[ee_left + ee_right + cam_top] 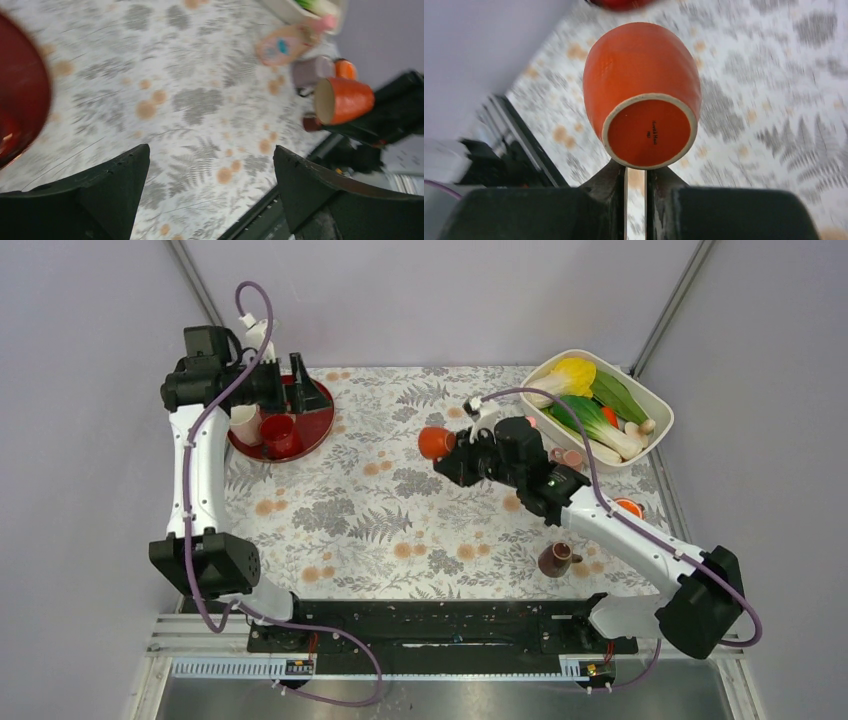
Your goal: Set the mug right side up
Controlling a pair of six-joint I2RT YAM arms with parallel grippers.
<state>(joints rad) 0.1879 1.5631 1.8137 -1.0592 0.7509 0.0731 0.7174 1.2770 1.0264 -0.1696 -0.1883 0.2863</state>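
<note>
My left gripper grips the orange mug by its open rim next, leaving the mug's base free to set the mug right side up.
The pale pink mug stands on the dark red tray at the far left, next to a glossy red mug; I cannot tell which way up it is. My left gripper hovers open and empty just behind it, and in the left wrist view its jaws are wide apart over the tablecloth. My right gripper is shut on an orange mug, held on its side above the table's middle. The right wrist view shows that mug's base just above the nearly closed fingers.
A white basin of vegetables sits at the far right. A small pink cup, an orange cup and a brown cup stand on the right side. The left wrist view shows the orange mug and a greyish-mauve mug.
</note>
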